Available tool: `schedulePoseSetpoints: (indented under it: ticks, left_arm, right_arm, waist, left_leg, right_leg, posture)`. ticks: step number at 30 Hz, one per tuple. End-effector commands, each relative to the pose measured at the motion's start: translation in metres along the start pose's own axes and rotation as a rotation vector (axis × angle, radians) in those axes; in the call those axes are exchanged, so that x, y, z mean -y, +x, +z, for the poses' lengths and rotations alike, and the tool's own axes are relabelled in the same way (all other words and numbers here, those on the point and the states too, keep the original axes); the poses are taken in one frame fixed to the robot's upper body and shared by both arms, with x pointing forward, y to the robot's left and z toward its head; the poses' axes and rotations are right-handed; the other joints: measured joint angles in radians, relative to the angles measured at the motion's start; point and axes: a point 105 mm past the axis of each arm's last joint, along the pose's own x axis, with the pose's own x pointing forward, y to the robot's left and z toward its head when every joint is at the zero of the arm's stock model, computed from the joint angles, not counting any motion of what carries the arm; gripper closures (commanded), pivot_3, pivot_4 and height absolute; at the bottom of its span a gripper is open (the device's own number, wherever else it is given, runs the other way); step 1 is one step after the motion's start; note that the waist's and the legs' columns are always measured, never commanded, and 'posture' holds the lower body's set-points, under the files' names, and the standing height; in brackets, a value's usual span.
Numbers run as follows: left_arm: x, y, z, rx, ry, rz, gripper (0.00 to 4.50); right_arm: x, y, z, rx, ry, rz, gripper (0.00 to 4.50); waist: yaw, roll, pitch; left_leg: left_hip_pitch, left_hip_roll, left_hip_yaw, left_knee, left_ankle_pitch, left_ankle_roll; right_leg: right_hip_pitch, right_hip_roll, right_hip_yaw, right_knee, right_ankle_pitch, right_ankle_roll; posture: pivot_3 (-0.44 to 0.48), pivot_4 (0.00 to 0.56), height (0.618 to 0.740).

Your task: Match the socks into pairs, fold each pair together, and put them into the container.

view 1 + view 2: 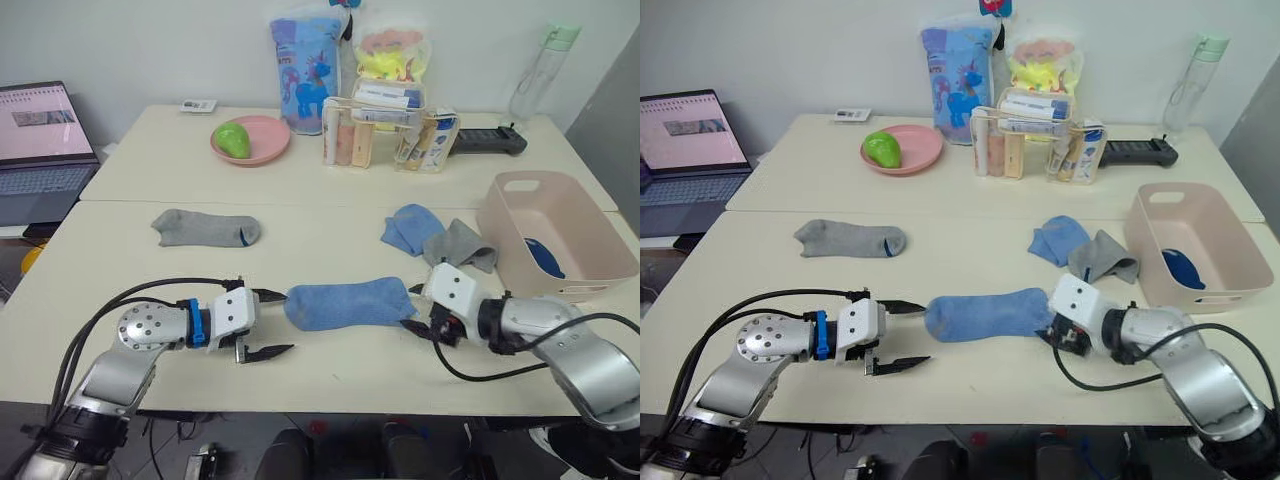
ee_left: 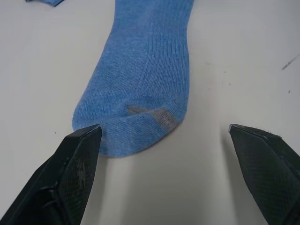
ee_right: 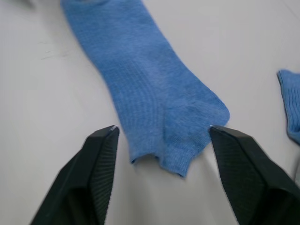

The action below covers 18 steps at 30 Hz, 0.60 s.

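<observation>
Next, my left gripper grips the light blue sock by its toe with the grey patch to straighten it before its match joins.
A light blue sock lies flat across the near middle of the table. My left gripper is open at its left end, one finger beside that end, the other over bare table. At the sock's right end my right gripper is open, its fingers either side of the end. Neither holds anything. A grey sock lies to the far left. Another light blue sock and a grey sock lie crumpled together beside the pink container, which has a dark navy sock inside.
At the back stand a pink plate with a green object, a clear organiser of bottles, two colourful bags, a water bottle and a black device. A laptop sits off the table's left side.
</observation>
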Motion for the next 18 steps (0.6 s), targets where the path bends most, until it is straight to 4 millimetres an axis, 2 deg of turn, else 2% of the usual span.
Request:
schedulePoseSetpoints:
  ticks: [1,4,8,13,18]
  left_arm:
    - [-0.007,0.011,0.008,0.022,0.117,-0.007,0.56]
    - [-0.011,0.018,0.008,0.025,0.154,-0.004,1.48]
    - [-0.013,0.026,0.003,0.005,0.193,-0.023,2.74]
    - [-0.008,0.026,0.002,0.012,0.19,-0.055,4.36]
    - [-0.007,0.021,0.009,0.066,0.144,-0.056,4.47]
  right_arm:
    - [0.006,-0.004,0.0,-0.018,-0.204,-0.031,1.22]
    - [0.003,-0.001,-0.007,-0.034,-0.298,-0.004,1.22]
    - [0.004,0.014,-0.019,-0.05,-0.488,-0.004,1.22]
    - [0.004,0.031,-0.017,0.018,-0.531,-0.014,1.22]
    - [-0.001,0.037,-0.012,0.068,-0.49,-0.003,1.22]
  waist:
    - [-0.002,0.0,0.0]
    - [-0.007,-0.001,0.0]
    - [-0.01,-0.001,0.0]
    - [-0.01,-0.001,0.0]
    - [-0.009,-0.001,-0.001]
  left_leg:
    - [0.0,0.0,0.001,0.0,0.0,0.0]
    - [0.001,0.0,0.002,0.0,0.0,0.0]
    - [0.001,0.001,0.003,0.0,0.0,0.0]
    - [0.002,0.001,0.005,0.001,0.0,0.0]
    - [0.002,0.001,0.004,0.001,0.0,0.0]
  right_leg:
    - [0.0,0.0,0.0,0.0,0.0,0.0]
    - [0.0,0.0,0.0,0.001,0.0,0.0]
    - [-0.001,0.001,0.0,0.002,0.0,0.0]
    - [-0.001,0.001,0.001,0.003,0.0,0.0]
    - [-0.001,0.001,0.001,0.003,0.0,0.0]
  posture:
    - [0.0,0.15,0.703]
    - [0.0,0.15,0.703]
    - [0.0,0.15,0.703]
    - [0.0,0.15,0.703]
    - [0.0,0.15,0.703]
